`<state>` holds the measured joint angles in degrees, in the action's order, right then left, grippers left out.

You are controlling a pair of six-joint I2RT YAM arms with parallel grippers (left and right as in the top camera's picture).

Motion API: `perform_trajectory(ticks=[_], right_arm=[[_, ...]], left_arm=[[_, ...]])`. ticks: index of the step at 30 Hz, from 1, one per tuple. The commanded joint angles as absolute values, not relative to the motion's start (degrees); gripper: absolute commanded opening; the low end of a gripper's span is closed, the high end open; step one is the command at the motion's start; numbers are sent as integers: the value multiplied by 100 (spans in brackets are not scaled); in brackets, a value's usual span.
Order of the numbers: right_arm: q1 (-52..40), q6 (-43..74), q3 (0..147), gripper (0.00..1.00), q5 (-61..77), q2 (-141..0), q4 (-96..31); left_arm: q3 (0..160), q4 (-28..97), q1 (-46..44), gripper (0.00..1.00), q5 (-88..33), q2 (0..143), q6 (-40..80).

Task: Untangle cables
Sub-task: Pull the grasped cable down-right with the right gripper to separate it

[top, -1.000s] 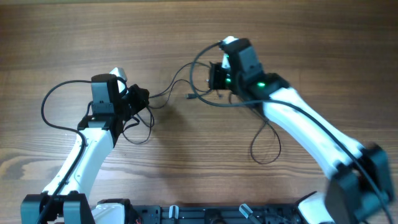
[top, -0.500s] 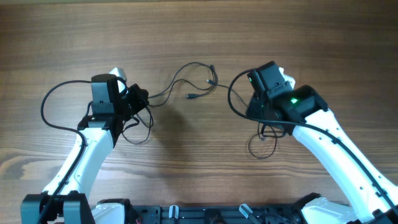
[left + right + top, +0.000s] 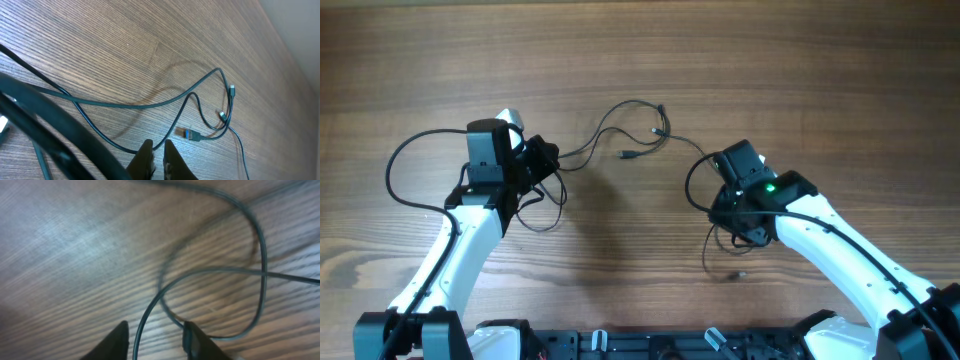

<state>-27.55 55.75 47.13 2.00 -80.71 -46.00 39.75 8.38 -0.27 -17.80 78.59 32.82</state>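
I will grab the loose cable by its curled loop with my right gripper next. Its plug ends will stay free to untangle the cables.
Thin black cables (image 3: 603,127) run from my left gripper (image 3: 552,160) toward the table's middle, their small plug ends (image 3: 662,108) lying apart. In the left wrist view my left gripper (image 3: 155,146) is shut on one cable (image 3: 125,104), which passes its tips; a blue-tipped plug (image 3: 189,134) lies just beyond. My right gripper (image 3: 738,218) points down at the table at the right. Its jaws stand open in the right wrist view (image 3: 156,332), and a loose cable (image 3: 145,315) runs between the fingers and curls into a loop (image 3: 261,270).
The thick black cables of the arms (image 3: 395,165) (image 3: 692,180) arc beside the left arm and the right wrist. A thin cord loop (image 3: 712,255) lies on the wood in front of the right gripper. The robot base (image 3: 650,345) lines the near edge.
My right gripper has travelled from the middle back toward the near right, dragging a cable, and its jaws have opened. The left arm has not moved.
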Motion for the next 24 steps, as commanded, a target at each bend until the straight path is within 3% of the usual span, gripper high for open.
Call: perform_trajectory(ticks=[1, 3, 24], right_arm=[[-2751, 5616, 4508, 82, 523, -8117, -4460], [-2751, 5616, 4491, 100, 521, -8117, -4462], [-2751, 7996, 4486, 100, -539, -8117, -5218]], left_arm=[[3964, 827, -49, 9, -1726, 7889, 3192], [3964, 827, -49, 9, -1726, 7889, 3192], [3964, 867, -49, 9, -1726, 7887, 3190]])
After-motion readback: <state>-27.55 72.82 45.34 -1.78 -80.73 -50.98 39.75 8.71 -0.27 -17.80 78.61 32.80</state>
